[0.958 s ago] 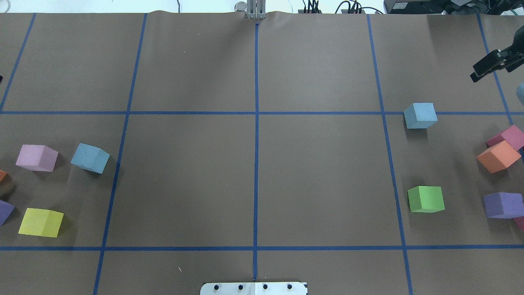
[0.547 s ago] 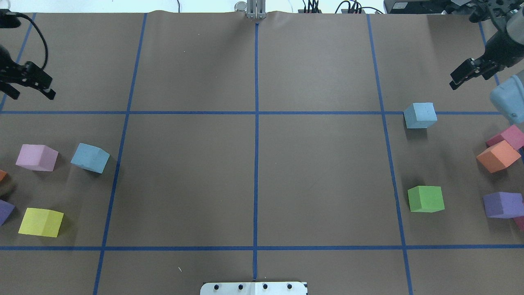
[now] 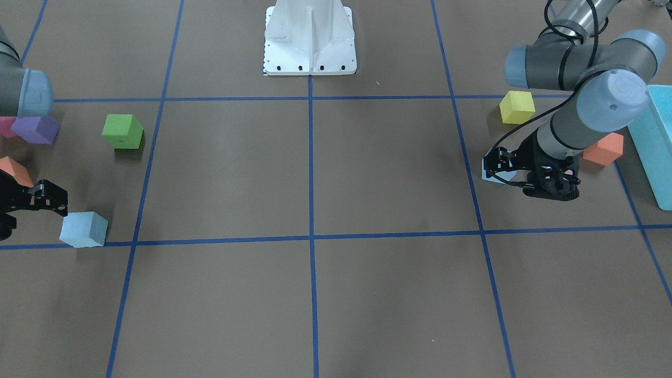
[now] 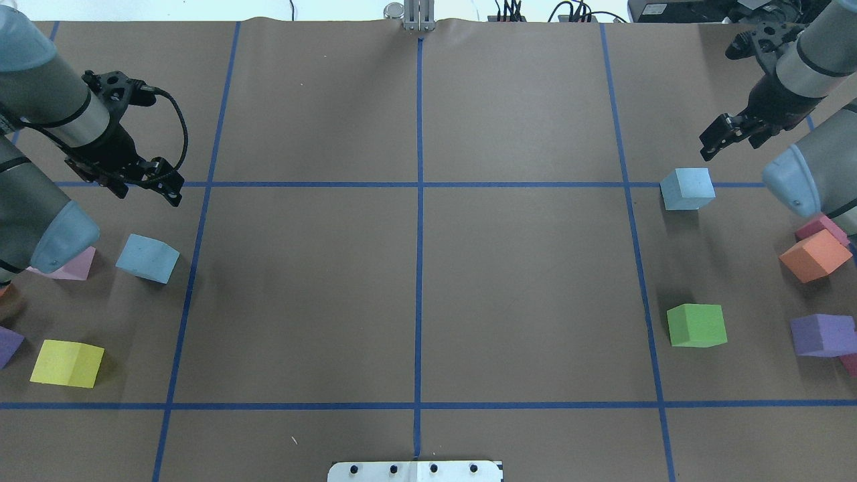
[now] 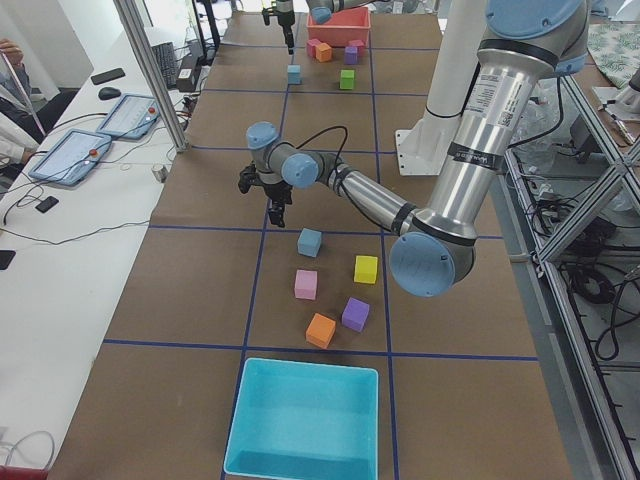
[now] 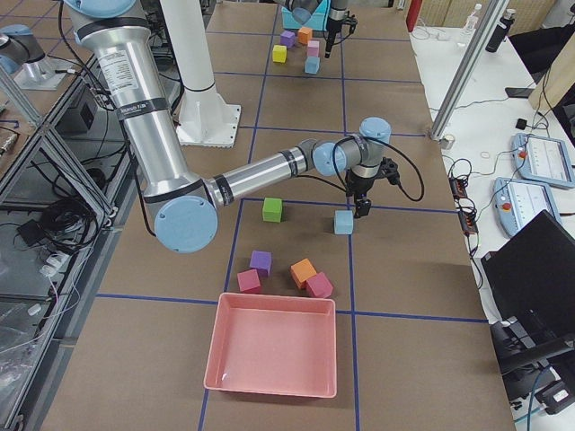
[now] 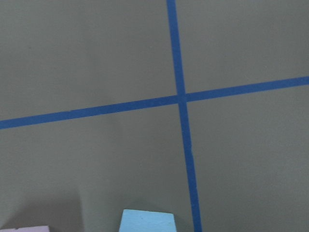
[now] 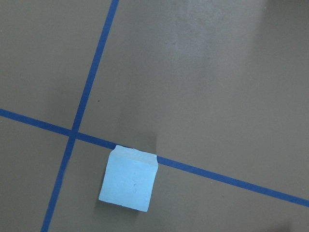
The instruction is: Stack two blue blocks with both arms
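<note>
My right gripper grabs the pale blue block on the blue line by its opposite sides next, to stack the two blue blocks.
Two pale blue blocks lie on the brown table. One sits at the left [image 4: 147,258], near a blue line crossing; in the left wrist view only its top edge [image 7: 147,221] shows. The other sits at the right on a blue line [image 4: 687,189], and is in full sight in the right wrist view [image 8: 129,184]. My left gripper [image 4: 148,189] is open and empty, hovering beyond the left block. In the front view it [image 3: 499,165] partly hides that block [image 3: 489,176]. My right gripper [image 4: 726,140] is open and empty, just beyond and right of the right block [image 3: 84,229].
Pink [image 4: 73,266], yellow [image 4: 67,363] and purple [image 4: 7,345] cubes lie by the left block. Green [image 4: 696,325], orange [image 4: 813,256], magenta [image 4: 827,224] and purple [image 4: 822,335] cubes lie at the right. A turquoise bin [image 5: 300,420] and a pink bin [image 6: 274,355] stand at the table's ends.
Both arms have swung in from the table's outer edges toward the middle, each gripper coming closer to its blue block. No block has moved.
</note>
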`<state>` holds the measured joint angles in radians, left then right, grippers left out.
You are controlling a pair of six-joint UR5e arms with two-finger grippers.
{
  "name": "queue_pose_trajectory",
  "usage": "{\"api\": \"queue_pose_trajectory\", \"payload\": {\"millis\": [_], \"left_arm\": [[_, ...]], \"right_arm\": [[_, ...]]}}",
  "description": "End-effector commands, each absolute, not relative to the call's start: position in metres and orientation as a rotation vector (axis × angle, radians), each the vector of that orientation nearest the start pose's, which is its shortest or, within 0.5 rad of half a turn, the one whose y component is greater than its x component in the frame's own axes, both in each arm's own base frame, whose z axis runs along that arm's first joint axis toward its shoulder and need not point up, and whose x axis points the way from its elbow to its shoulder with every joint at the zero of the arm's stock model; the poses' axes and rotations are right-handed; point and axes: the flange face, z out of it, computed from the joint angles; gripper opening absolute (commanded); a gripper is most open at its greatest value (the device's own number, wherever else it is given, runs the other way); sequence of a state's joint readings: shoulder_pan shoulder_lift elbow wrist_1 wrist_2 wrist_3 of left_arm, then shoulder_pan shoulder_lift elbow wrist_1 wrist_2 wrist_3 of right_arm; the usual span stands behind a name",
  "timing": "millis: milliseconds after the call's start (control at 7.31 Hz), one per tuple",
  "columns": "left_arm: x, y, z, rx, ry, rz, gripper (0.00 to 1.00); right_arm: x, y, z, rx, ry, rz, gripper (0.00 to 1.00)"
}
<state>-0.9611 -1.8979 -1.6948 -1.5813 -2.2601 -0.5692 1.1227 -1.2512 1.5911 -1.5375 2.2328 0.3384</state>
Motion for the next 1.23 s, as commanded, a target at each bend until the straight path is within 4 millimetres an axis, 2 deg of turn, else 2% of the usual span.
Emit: {"api": "queue_pose_trajectory", "payload": {"millis": [0, 137, 411, 684, 821, 1095], "left_arm": [[0.297, -0.542, 0.432, -0.003, 0.814, 0.204, 0.97], [0.295, -0.54, 0.435, -0.006, 0.813, 0.204, 0.97], [0.292, -0.536, 0.443, -0.01, 0.809, 0.21, 0.97], [0.29, -0.533, 0.452, 0.006, 0.821, 0.212, 0.97], [0.29, -0.533, 0.452, 0.006, 0.822, 0.214, 0.97], [0.29, -0.533, 0.452, 0.005, 0.823, 0.215, 0.97]], "right_arm": [[-0.22, -0.603, 0.505, 0.087, -0.761, -0.177, 0.93], [-0.235, -0.601, 0.515, 0.082, -0.765, -0.166, 0.93], [-0.262, -0.594, 0.511, 0.084, -0.759, -0.102, 0.93], [-0.264, -0.593, 0.515, 0.086, -0.742, -0.098, 0.94], [-0.268, -0.589, 0.522, 0.086, -0.722, -0.101, 0.94], [-0.274, -0.586, 0.522, 0.085, -0.717, -0.109, 0.94]]}}
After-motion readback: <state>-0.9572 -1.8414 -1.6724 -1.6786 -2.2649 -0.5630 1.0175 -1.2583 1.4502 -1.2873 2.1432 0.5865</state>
